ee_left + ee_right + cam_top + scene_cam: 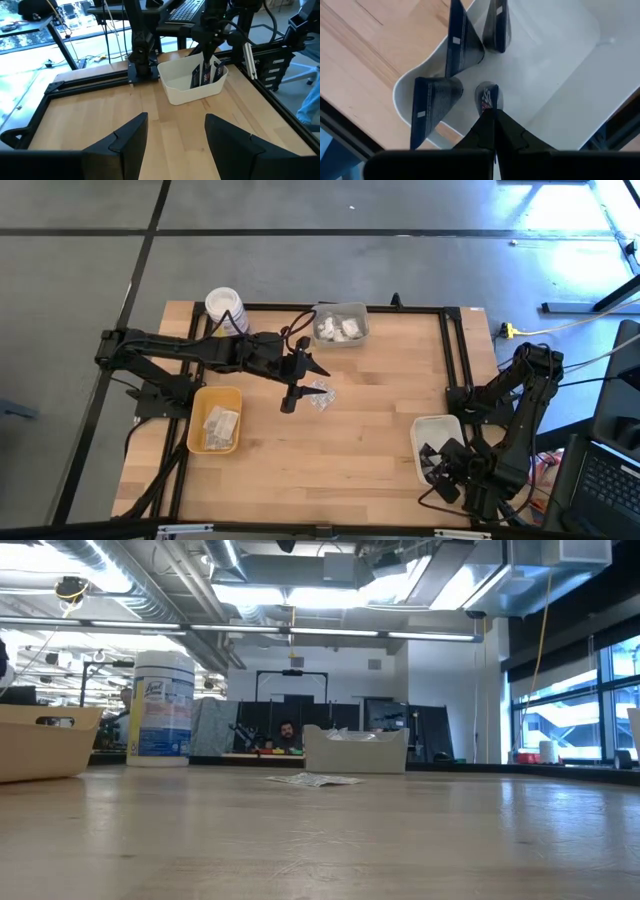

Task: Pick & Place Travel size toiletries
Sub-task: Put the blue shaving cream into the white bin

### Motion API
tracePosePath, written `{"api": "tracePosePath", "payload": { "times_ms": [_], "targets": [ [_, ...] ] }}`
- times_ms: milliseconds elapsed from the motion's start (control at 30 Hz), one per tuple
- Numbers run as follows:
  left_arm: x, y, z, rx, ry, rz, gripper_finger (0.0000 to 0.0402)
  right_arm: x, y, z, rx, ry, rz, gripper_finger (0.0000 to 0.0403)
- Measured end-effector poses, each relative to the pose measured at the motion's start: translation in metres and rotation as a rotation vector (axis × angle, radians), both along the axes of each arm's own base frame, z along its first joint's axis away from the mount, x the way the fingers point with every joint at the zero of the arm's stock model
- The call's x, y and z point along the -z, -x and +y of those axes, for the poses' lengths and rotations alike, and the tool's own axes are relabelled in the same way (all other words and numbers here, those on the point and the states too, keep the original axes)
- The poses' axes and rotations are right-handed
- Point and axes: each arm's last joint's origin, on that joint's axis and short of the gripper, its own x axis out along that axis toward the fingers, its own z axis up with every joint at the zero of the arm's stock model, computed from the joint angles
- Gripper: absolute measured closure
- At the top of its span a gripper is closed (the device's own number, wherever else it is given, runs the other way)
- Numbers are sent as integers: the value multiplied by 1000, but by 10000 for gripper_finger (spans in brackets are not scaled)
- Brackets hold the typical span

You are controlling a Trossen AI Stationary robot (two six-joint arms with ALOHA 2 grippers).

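The dark wedge's round end (486, 92) sits low over the white tray's bottom, inside the tray's rim, so it is time to open my right gripper now. The wedge would stay there.
Clear crinkly blister packs (320, 395) lie flat on the wood near the table's middle; they also show in the low view (315, 779). My left gripper (289, 404) hangs open and empty just left of them, its fingers (127, 145) spread apart. My right gripper (491, 116) is shut, down inside the white tray (437, 430) at the right near corner. Several small dark wedges (462, 42) stand in that tray. White lumpy packets (338, 330) lie in the grey tray (352, 310). Flat sachets (220, 425) lie in the yellow tray (196, 430). My right gripper pinches the near end of a small dark wedge with red and blue print (487, 97) between its two fingertips. The fingers come from above, pointing down into the white tray. The wedge stands below them among the others; whether it rests on the tray floor I cannot tell.
A big white jar with a blue label (225, 305) stands at the far left corner, also in the low view (162, 705). A black frame (455, 350) runs round the table. Bare wood lies between the yellow and white trays. A person shows far behind the table (287, 732).
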Motion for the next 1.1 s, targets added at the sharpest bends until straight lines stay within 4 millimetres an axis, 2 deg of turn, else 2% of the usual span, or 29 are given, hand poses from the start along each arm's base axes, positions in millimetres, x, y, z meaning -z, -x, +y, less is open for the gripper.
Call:
{"api": "tracePosePath", "payload": {
  "times_ms": [633,1100],
  "targets": [
    [0,0,0,0,1,0,206,0,0,3,23,-43,11,397],
    [0,0,0,-1,4,0,206,0,0,3,20,-46,16,331]
  ]
}}
